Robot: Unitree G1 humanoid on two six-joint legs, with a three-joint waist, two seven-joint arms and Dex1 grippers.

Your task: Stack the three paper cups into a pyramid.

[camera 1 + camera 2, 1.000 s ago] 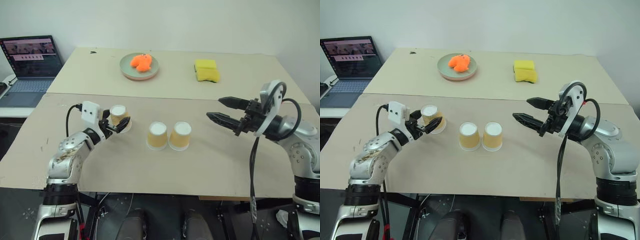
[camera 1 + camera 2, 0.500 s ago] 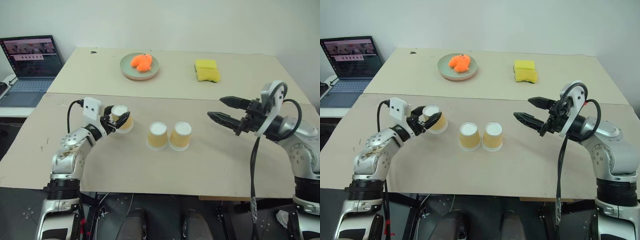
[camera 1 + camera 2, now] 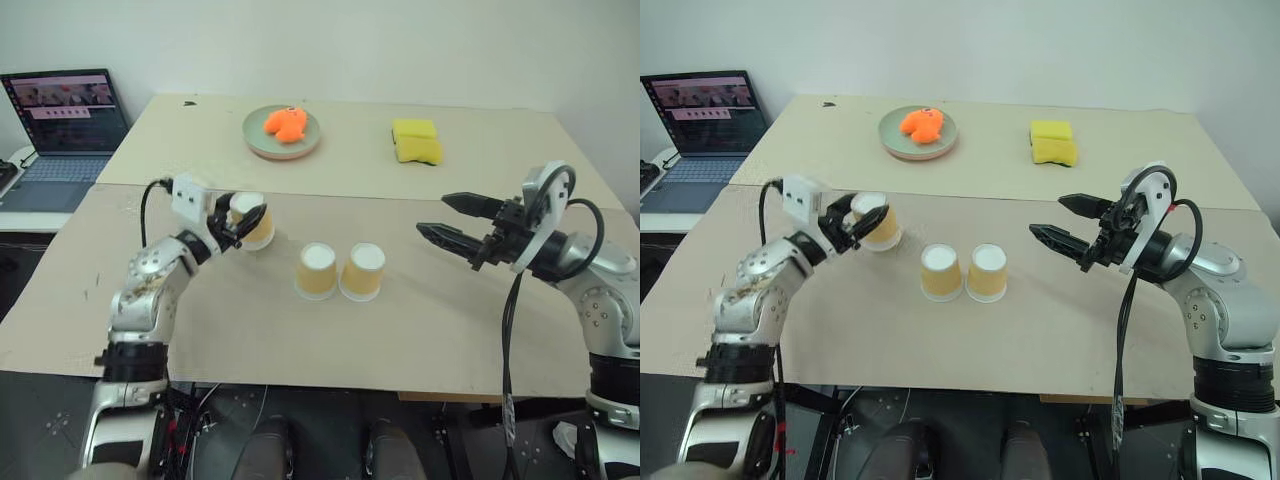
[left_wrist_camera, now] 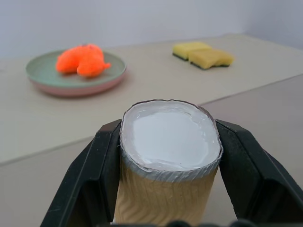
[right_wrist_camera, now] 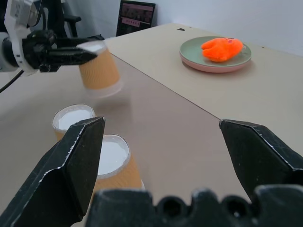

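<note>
The cup (image 3: 260, 230) (image 4: 165, 184) hangs off to the side of the middle pair of cups, so my left gripper should keep holding it and move it about 12 cm across, over the pair, before letting go.
Two paper cups (image 3: 316, 271) (image 3: 362, 271) stand upside down, side by side and touching, in the middle of the near table (image 3: 400, 335). The third cup (image 3: 254, 224), also base up, hangs above the table to their left with my left gripper (image 3: 240, 222) shut on its sides. In the left wrist view the black fingers (image 4: 94, 165) squeeze this cup (image 4: 168, 156) slightly oval. My right gripper (image 3: 432, 213) hovers open to the right of the pair, pointing towards them, with nothing between its fingers (image 5: 71, 161). The right wrist view shows the pair (image 5: 111, 163) below and the lifted cup (image 5: 98, 71) beyond.
On the far table sit a green plate (image 3: 262, 148) holding an orange toy (image 3: 283, 122) and yellow sponge blocks (image 3: 415, 140). A laptop (image 3: 65, 125) stands open at the far left. A seam divides the two tables.
My left gripper has shut on the left cup and lifted it off the table, up and a little towards the pair. The right arm has kept still.
</note>
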